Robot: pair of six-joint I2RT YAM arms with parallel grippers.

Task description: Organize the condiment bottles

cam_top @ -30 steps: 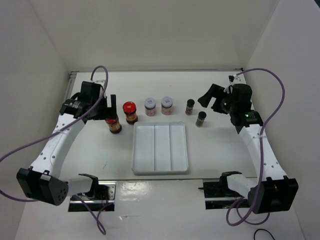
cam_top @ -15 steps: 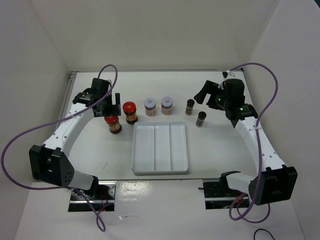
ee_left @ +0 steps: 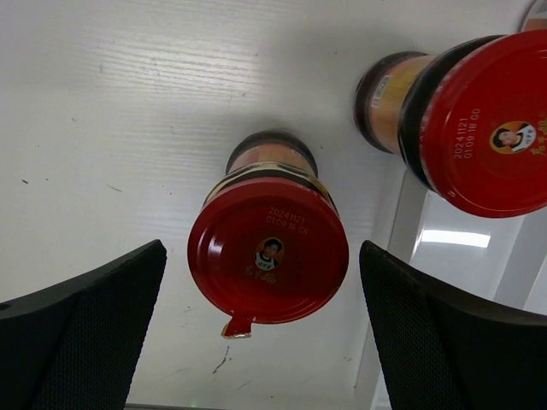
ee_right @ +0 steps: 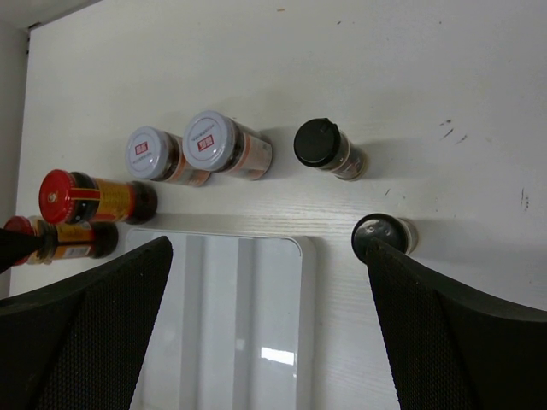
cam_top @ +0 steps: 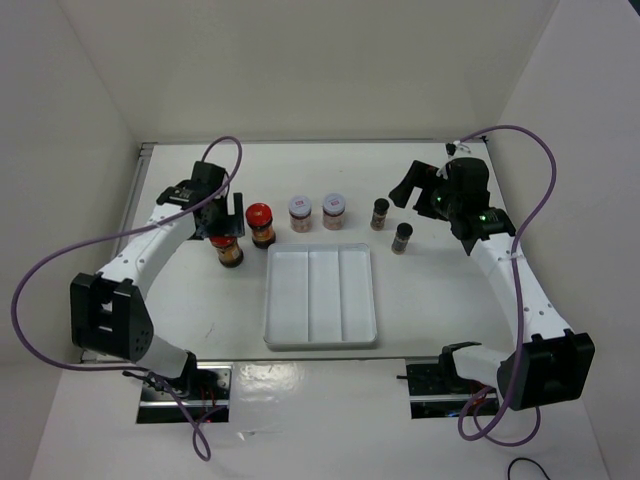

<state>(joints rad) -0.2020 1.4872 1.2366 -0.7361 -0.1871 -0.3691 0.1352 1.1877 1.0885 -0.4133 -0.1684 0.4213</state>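
Note:
The lid's far part shows beyond my fingers. My left gripper should go lower before it closes on the lid.
Six condiment bottles stand behind the white tray. Two red-lidded jars are on the left, two white-lidded jars in the middle, two dark black-capped bottles on the right. My left gripper hangs open over the nearer red-lidded jar, its fingers on either side of the lid and above it; the other red lid is at upper right. My right gripper is open in the air, looking down on the black-capped bottles and the tray.
The tray has three long empty compartments and lies in front of the row. White walls close in the table at the back and both sides. Purple cables loop from both arms. In the right wrist view the white-lidded jars stand left of the dark bottles.
The left arm has swung in, bringing its gripper right over the nearer red-lidded jar. The right gripper shifted slightly left and back early on, then held still. Both stayed open.

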